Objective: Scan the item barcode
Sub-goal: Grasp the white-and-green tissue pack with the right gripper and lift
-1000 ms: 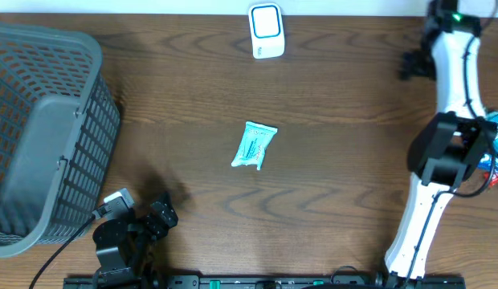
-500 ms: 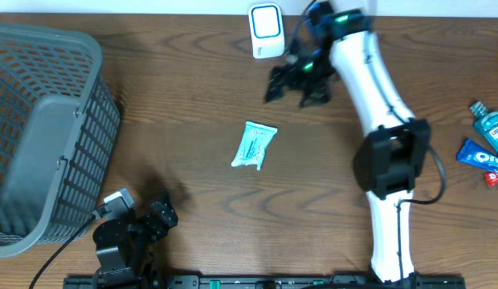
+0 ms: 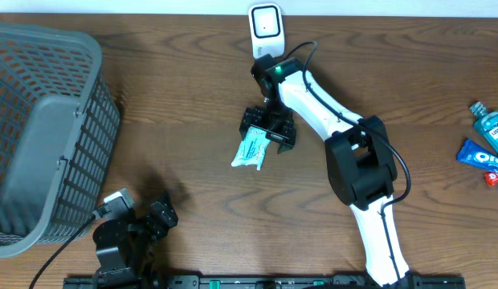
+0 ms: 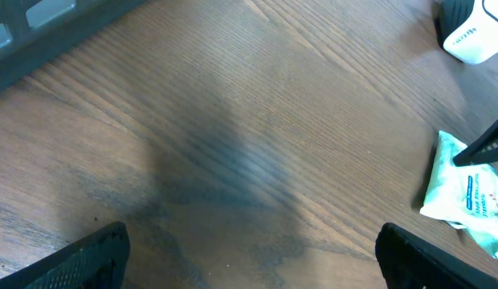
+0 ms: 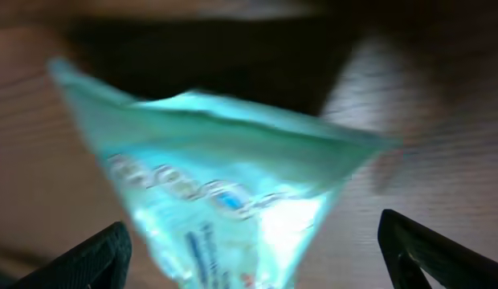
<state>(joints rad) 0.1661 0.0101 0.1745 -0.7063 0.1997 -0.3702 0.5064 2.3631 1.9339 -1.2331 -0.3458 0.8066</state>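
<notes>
The robot will next use its right gripper to grab the wipes packet (image 3: 251, 152) across its width, toward the packet's far end. The packet's near end then stays uncovered for the scanner to scan the barcode.
The item is a pale teal wipes packet (image 3: 251, 152) lying flat mid-table; it also shows at the right edge of the left wrist view as the packet (image 4: 466, 197). A white barcode scanner (image 3: 266, 30) stands at the far edge. My right gripper (image 3: 267, 130) hangs over the packet's far end, open. In the right wrist view the blurred packet (image 5: 225, 201) fills the space between the two dark fingertips (image 5: 88, 257), touching neither. My left gripper (image 3: 157, 218) rests at the near left, open over bare wood (image 4: 249, 265).
A grey plastic basket (image 3: 40, 128) takes up the left side. A blue mouthwash bottle (image 3: 490, 127) and a toothpaste tube (image 3: 480, 154) lie at the right edge. The scanner's base (image 4: 474, 32) shows top right in the left wrist view.
My right arm has swung from the far right edge across the table and come down over the packet. The packet and the left arm have stayed where they were.
</notes>
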